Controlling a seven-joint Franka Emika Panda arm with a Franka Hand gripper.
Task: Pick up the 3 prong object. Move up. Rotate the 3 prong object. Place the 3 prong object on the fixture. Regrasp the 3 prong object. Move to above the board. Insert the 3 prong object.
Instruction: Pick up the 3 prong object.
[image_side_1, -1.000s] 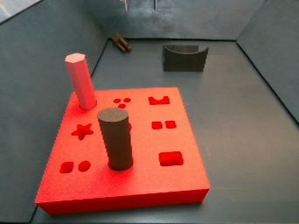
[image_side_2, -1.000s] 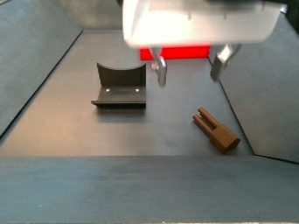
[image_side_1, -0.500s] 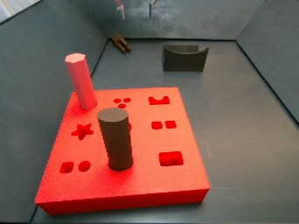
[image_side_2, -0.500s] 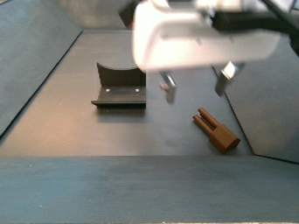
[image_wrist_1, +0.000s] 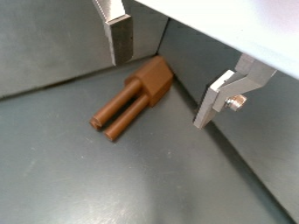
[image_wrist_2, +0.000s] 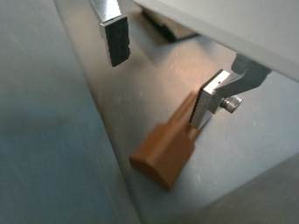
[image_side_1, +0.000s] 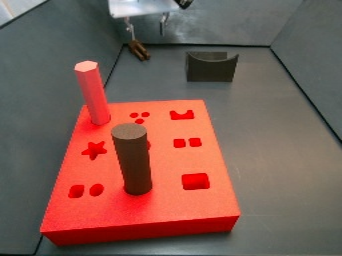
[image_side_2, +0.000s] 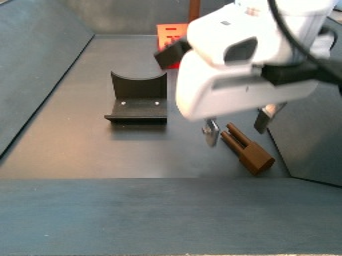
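Next, my gripper takes hold of the 3 prong object by its block end (image_side_1: 132, 44) (image_wrist_1: 153, 74), so that the object's prongs stay free to be inserted.
The 3 prong object (image_side_2: 247, 148) is a small brown piece lying flat on the grey floor beside the side wall, and it shows in both wrist views (image_wrist_1: 135, 96) (image_wrist_2: 170, 150). My gripper (image_side_2: 237, 128) is open and low over it, one finger on each side, not touching it. In a wrist view my gripper (image_wrist_1: 163, 87) has its block end between the fingers. The fixture (image_side_2: 138, 97) stands apart from it, also seen in a side view (image_side_1: 210, 65). The red board (image_side_1: 134, 175) lies further off.
A pink hexagonal peg (image_side_1: 91, 92) and a tall dark cylinder (image_side_1: 132, 158) stand upright in the board. The bin's side wall (image_wrist_1: 233, 166) runs close along the 3 prong object. A dark corner of the fixture (image_wrist_2: 176, 31) shows in a wrist view.
My gripper has moved a little sideways and down over the 3 prong object. It stays open. The object has not moved.
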